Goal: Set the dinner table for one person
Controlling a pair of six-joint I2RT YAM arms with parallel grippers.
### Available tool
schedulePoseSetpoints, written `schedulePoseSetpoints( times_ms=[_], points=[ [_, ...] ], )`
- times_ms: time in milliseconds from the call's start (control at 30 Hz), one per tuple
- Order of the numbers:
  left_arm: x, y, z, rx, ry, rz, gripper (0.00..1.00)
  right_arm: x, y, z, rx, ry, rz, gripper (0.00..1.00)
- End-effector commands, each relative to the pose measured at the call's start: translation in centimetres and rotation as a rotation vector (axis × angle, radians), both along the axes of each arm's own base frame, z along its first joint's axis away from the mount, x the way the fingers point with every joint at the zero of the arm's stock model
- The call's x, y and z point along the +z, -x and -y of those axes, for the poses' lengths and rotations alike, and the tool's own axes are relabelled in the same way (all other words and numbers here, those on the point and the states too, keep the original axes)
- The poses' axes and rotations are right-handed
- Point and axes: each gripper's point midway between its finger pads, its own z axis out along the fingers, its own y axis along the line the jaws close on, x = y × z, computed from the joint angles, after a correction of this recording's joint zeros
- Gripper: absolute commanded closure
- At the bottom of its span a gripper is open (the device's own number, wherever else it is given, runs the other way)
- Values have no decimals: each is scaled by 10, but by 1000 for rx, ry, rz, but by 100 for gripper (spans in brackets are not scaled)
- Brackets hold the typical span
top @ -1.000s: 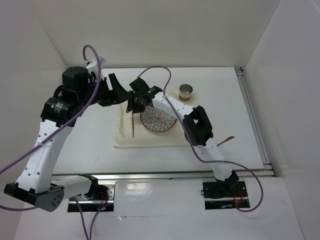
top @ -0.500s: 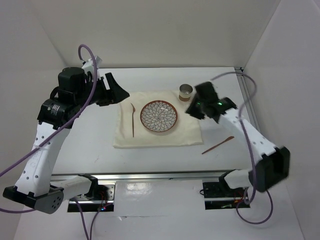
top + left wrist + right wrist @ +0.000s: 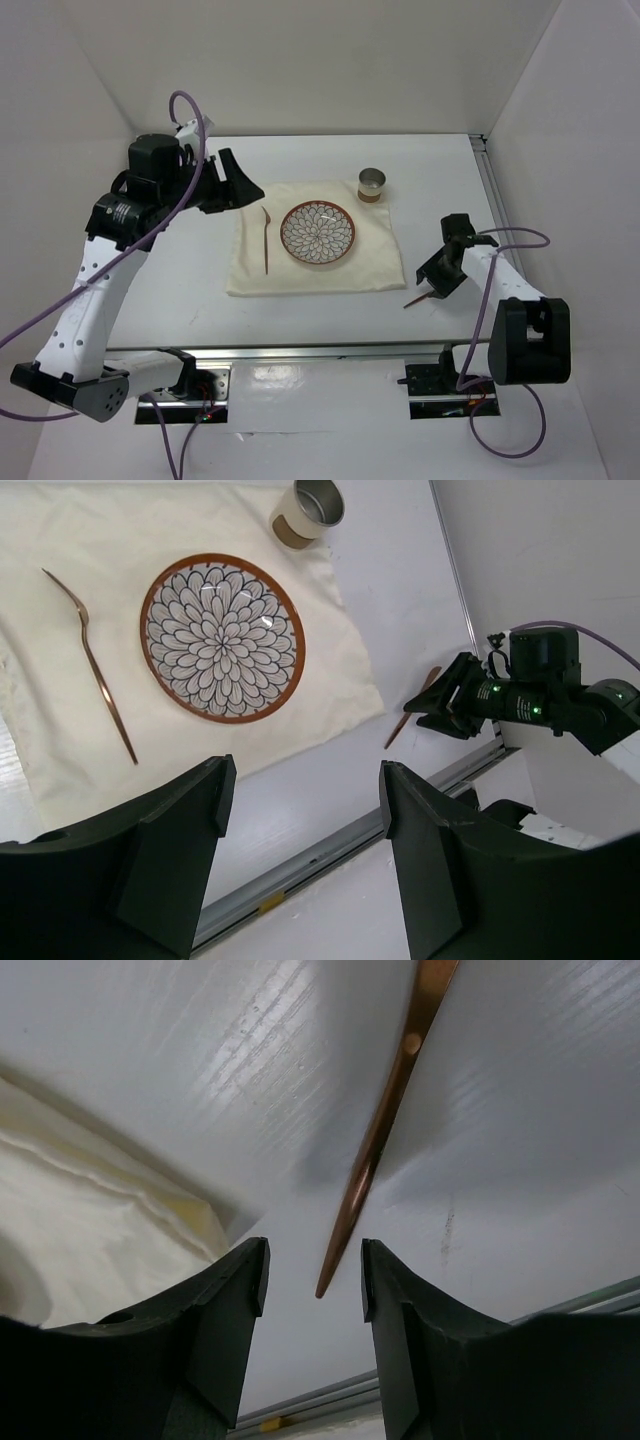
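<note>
I need to lower my right gripper before it closes on the copper handle's end, because its fingers are apart from their shadows.
The white dinner table holds a cream cloth. On the cloth lie a flower-patterned plate and a copper fork to its left. A metal cup stands at the cloth's far right corner. A second copper utensil lies on the bare table right of the cloth. My right gripper is open and low over it; in the right wrist view the handle tip lies between the fingers of the gripper. My left gripper is open and empty, raised above the cloth's far left corner.
A metal rail runs along the table's right edge and another along the near edge. The left wrist view shows the plate, fork, cup and right gripper from above. White walls enclose the table.
My right arm swung from over the fork at the cloth's left to the right side and came down at the second copper utensil. The left arm has hardly moved.
</note>
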Motion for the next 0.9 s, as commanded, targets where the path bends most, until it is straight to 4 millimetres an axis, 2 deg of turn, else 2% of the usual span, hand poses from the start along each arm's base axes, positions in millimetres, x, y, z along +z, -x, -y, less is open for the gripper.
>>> schedulePoseSetpoints(
  times_ms=[0, 100, 133, 267, 300, 500, 733, 767, 867],
  points=[
    [0, -6, 4, -25, 5, 23, 24, -10, -8, 2, -4, -5, 26, 47],
    [-3, -5, 5, -33, 7, 13, 24, -19, -5, 4, -13, -5, 6, 45],
    [-3, -5, 5, -33, 6, 13, 24, -24, -1, 6, -22, -5, -14, 35],
    [-1, -6, 5, -33, 9, 22, 24, -31, -3, 9, -33, -5, -11, 35],
    [-2, -7, 4, -25, 5, 23, 24, -35, 2, 11, -44, -6, -25, 36],
    [-5, -9, 5, -25, 2, 14, 24, -41, -7, 20, -60, 20, -25, 50],
    [-11, -11, 5, -25, -2, -4, 24, -50, -12, 30, -75, 47, -61, 72],
    [-11, -11, 5, -25, -2, -4, 24, -48, -17, 31, -75, 48, -43, 80],
    [-11, -11, 5, -25, -2, -4, 24, -47, -26, 32, -67, 50, -34, 92]
  ],
)
